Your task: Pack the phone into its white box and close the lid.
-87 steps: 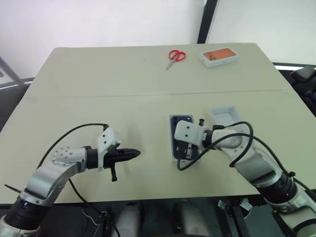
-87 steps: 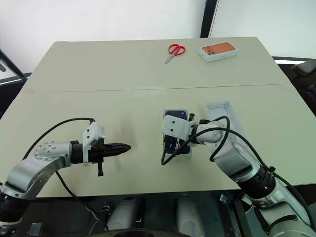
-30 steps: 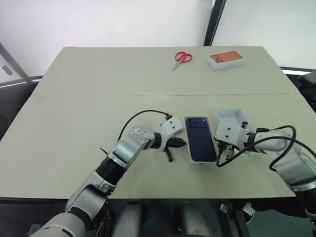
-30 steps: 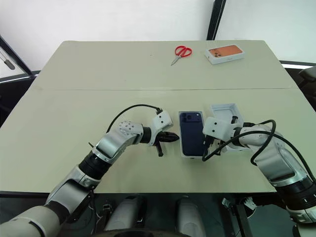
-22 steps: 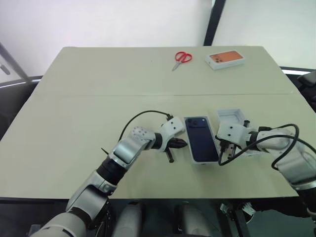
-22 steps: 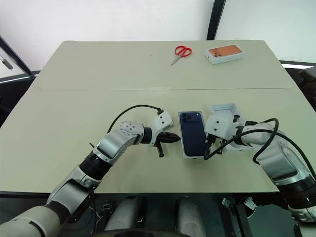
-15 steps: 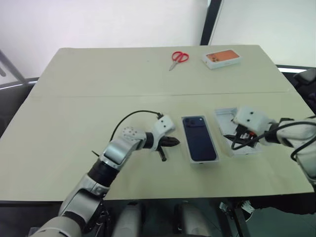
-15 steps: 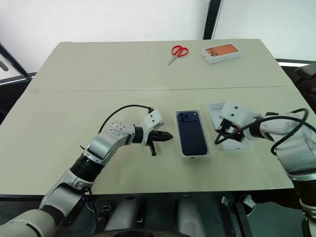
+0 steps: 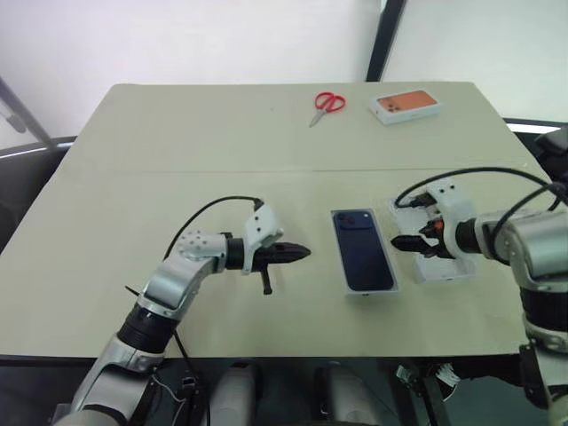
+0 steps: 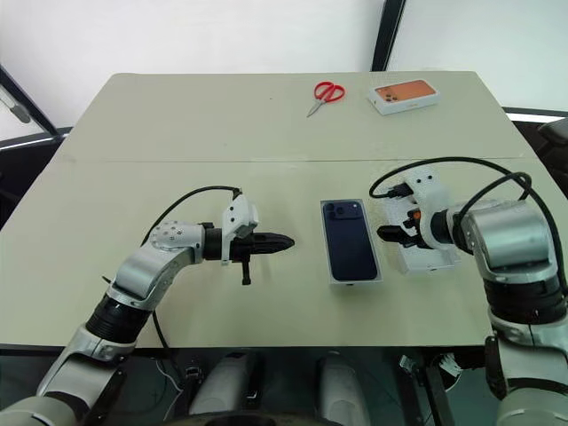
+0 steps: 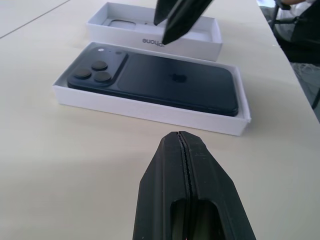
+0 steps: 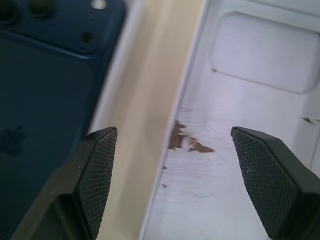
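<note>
Next, my right gripper grabs the lid by its long side (image 12: 171, 130). This gets the lid ready for closing over the boxed phone (image 12: 45, 125).
The dark navy phone (image 9: 362, 248) lies back up inside the white box (image 9: 371, 291) at mid-table, camera cluster at the far end. To its right the lid (image 9: 446, 269) rests open side up, whitish inside with a rounded recess (image 12: 260, 50) and brown marks. My right gripper (image 9: 410, 241) hangs open just above the lid's wall nearest the box, with nothing between its fingers (image 12: 97, 165). My left gripper (image 9: 302, 252) is shut and empty, pointing at the box from a short gap to its left (image 11: 179, 135).
Red scissors (image 9: 325, 104) and a white box with an orange phone picture (image 9: 406, 105) lie at the far edge of the table. A seam (image 9: 177, 170) crosses the tabletop behind the arms. The lid sits just right of the phone's box.
My right gripper has let go beside the box, opened, rolled over and shifted right above the lid. My left gripper has drawn back to the left, away from the box. The phone stays put.
</note>
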{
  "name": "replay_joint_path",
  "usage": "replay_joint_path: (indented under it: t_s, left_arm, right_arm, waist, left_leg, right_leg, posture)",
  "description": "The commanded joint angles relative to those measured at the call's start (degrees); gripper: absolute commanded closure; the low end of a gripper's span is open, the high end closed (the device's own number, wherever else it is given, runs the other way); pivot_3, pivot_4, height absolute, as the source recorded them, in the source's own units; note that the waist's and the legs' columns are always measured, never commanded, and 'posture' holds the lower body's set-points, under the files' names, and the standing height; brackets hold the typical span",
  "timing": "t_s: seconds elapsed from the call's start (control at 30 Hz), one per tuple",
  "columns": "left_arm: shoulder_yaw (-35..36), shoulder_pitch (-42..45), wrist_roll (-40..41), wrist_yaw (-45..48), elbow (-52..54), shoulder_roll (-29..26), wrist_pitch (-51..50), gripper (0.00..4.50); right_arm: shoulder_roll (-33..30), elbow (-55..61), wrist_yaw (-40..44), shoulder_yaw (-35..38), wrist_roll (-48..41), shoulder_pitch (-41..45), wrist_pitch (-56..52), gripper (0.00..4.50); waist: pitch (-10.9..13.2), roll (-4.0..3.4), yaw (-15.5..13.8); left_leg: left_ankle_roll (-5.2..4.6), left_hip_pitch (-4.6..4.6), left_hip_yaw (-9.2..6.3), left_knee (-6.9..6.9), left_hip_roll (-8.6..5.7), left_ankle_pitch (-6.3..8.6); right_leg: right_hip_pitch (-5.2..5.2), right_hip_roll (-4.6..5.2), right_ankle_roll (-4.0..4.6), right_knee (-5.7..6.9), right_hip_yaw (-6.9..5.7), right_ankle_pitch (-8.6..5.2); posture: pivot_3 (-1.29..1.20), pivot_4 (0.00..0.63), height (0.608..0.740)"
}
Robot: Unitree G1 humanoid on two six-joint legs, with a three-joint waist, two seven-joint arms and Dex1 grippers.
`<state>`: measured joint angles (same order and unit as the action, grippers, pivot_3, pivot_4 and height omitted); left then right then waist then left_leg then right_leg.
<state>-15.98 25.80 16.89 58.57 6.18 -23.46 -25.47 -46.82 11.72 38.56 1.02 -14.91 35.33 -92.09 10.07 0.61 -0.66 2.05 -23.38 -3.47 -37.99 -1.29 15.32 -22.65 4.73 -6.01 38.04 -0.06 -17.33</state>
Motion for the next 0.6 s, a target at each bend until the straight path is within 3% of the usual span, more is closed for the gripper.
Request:
replay_joint_path:
  t_s: [0.03,0.07,0.17,0.23,0.33,0.37,0.6]
  left_arm:
    - [-0.12,0.14,0.89,0.13,2.58,0.64,1.29,4.5]
    - [-0.2,0.12,0.85,-0.08,2.7,0.89,1.25,4.5]
    - [-0.15,-0.29,1.12,-0.71,3.15,1.66,0.72,4.5]
    - [-0.2,-0.77,0.94,-0.92,3.52,1.74,0.63,4.5]
    - [0.35,-1.63,1.28,-1.47,4.21,1.49,0.07,4.5]
    - [0.56,-1.89,1.54,-1.59,4.48,1.38,-0.15,4.5]
    - [1.62,-2.56,2.54,-2.63,4.99,1.23,-1.1,4.5]
  right_arm:
    - [-2.31,-3.62,-2.39,-1.9,-4.39,3.09,-0.41,0.69]
    - [-2.83,-4.21,-2.98,-2.69,-5.55,3.65,-0.41,0.69]
    - [-3.85,-5.55,-4.23,-6.02,-9.63,5.63,-0.41,1.54]
    - [-4.22,-6.0,-5.44,-7.16,-11.56,6.37,-0.41,2.43]
    - [-4.6,-7.8,-7.74,-7.47,-14.81,7.9,-0.41,4.16]
    - [-4.84,-8.27,-8.47,-7.46,-15.81,8.47,-0.41,4.44]
    - [-3.21,-12.73,-16.59,-1.79,-22.34,14.17,-0.41,4.44]
  waist:
    - [0.01,-0.03,0.15]
    - [0.02,-0.03,0.19]
    - [0.02,-0.03,0.38]
    - [0.02,-0.03,0.51]
    - [0.02,-0.03,0.61]
    - [0.02,-0.03,0.61]
    - [0.03,-0.04,1.1]
  left_leg:
    - [-0.02,0.0,0.01,0.0,0.01,0.01]
    - [-0.02,0.0,0.03,0.0,0.01,0.01]
    - [-0.02,0.0,0.04,0.0,0.02,0.01]
    - [-0.03,0.0,0.03,0.0,0.03,0.01]
    - [-0.04,0.0,0.03,0.0,0.05,0.02]
    - [-0.04,0.0,0.03,0.0,0.06,0.02]
    - [-0.04,-0.02,0.03,0.01,0.06,0.02]
  right_leg:
    - [-0.01,-0.01,0.0,0.0,0.01,0.0]
    - [-0.02,-0.01,0.0,0.01,0.01,0.0]
    - [-0.03,-0.02,0.0,0.03,0.01,0.0]
    - [-0.04,-0.04,0.0,0.04,0.01,0.0]
    - [-0.05,-0.06,-0.01,0.05,0.01,0.0]
    - [-0.05,-0.07,-0.01,0.05,0.01,0.0]
    - [-0.05,-0.06,-0.01,0.04,0.02,0.0]
  posture:
    - [0.0,0.15,0.74]
    - [0.0,0.15,0.74]
    - [0.0,0.15,0.74]
    - [0.0,0.15,0.74]
    - [0.0,0.15,0.74]
    - [0.0,0.15,0.74]
    - [0.0,0.15,0.74]
